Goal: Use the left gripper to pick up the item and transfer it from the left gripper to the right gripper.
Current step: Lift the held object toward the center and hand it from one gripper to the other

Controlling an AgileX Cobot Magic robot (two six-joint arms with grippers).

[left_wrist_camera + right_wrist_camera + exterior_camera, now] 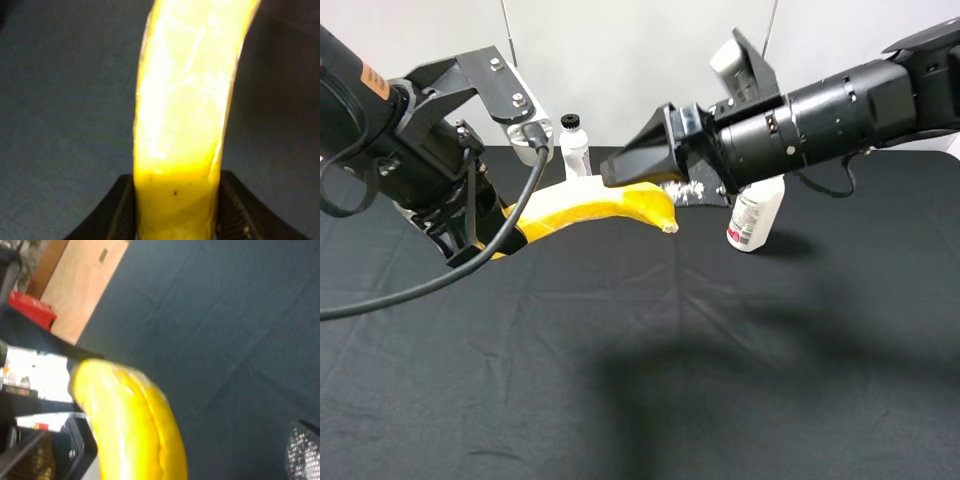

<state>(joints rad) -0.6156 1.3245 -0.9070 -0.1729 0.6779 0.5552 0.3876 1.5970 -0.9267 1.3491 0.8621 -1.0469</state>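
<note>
I should next use my right gripper to take hold of the banana (595, 205) by its stubby stem end (656, 207), so that it takes the banana over from my left gripper.
My left gripper (495, 240) is shut on the left end of the long yellow banana (595, 205) and holds it in the air above the black table. In the left wrist view the banana (185, 100) sits clamped between the two black fingers (112, 215). My right gripper (625, 170) is at the banana's right half, its wedge-shaped fingers touching or just over its top. In the right wrist view the banana (135, 425) lies close in front, and one finger (302, 452) shows far off to its side, so the jaws stand open.
A slim white black-capped bottle (575, 148) stands at the back behind the banana. A wider white bottle (757, 215) stands under the right arm, partly hidden by it. The black cloth table (640, 380) spreads out below, with its back edge near the wall.
</note>
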